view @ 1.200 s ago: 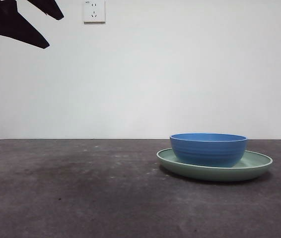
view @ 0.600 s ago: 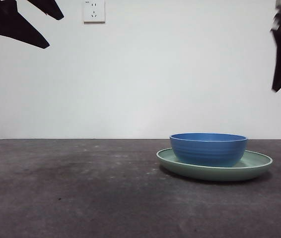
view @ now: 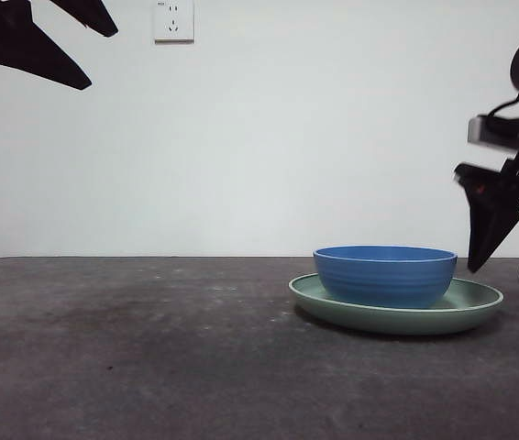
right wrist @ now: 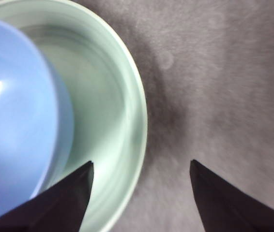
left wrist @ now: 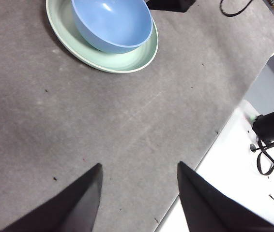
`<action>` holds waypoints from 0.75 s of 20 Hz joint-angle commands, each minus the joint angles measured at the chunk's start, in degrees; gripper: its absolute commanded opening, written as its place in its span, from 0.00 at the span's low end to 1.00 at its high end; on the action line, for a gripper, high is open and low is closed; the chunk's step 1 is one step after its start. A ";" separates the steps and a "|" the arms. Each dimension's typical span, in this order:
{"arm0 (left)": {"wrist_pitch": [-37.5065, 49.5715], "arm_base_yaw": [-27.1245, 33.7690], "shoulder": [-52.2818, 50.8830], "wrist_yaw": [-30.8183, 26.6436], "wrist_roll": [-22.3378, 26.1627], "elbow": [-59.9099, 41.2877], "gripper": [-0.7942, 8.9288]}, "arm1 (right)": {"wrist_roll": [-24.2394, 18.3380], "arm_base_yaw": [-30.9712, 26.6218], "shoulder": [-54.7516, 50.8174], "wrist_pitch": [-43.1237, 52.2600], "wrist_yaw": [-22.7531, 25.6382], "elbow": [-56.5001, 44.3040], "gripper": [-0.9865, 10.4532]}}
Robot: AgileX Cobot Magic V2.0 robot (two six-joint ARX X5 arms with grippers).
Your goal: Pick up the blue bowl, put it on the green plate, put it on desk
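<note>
Next, my right gripper grabs the green plate with the blue bowl (view: 384, 275) on it by its rim (view: 491, 296), to shift the plate across the desk.
The blue bowl (view: 384, 275) sits upright inside the green plate (view: 480, 307), which rests on the desk (view: 149, 348) right of centre. My right gripper (view: 500, 273) is open and hangs just above the plate's right rim, touching nothing. In the right wrist view its jaws (right wrist: 141, 163) straddle the plate's rim (right wrist: 122, 106), with the bowl (right wrist: 11, 111) off to one side. My left gripper (view: 99, 60) waits open and empty at the upper left. The left wrist view shows its jaws (left wrist: 139, 165) far from the bowl (left wrist: 112, 24) and the plate (left wrist: 127, 58).
A white wall socket (view: 173, 20) sits high on the back wall. The left wrist view shows the desk's edge (left wrist: 209, 145), with black cables and a device (left wrist: 267, 154) on the white floor beyond it.
My right gripper has come into view from the top right and dropped to just above the plate's right rim. The bowl, the plate and the left arm have not moved.
</note>
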 commanded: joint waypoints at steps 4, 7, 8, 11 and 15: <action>0.63 -0.31 0.26 0.63 0.68 0.52 0.34 | 2.54 0.09 5.42 4.46 -0.87 0.52 0.31; 0.63 -0.31 0.26 0.63 0.68 0.52 0.34 | 2.78 0.11 7.43 5.81 -2.14 0.52 0.27; 0.61 -0.31 0.26 0.63 0.68 0.52 0.34 | 2.78 0.11 7.78 6.21 -2.16 0.52 0.25; 0.61 -0.31 0.26 0.63 0.68 0.52 0.34 | 2.75 0.11 7.89 6.73 -2.16 0.52 0.17; 0.61 -0.31 0.26 0.63 0.68 0.52 0.34 | 2.78 0.07 7.89 6.69 -1.99 0.52 0.10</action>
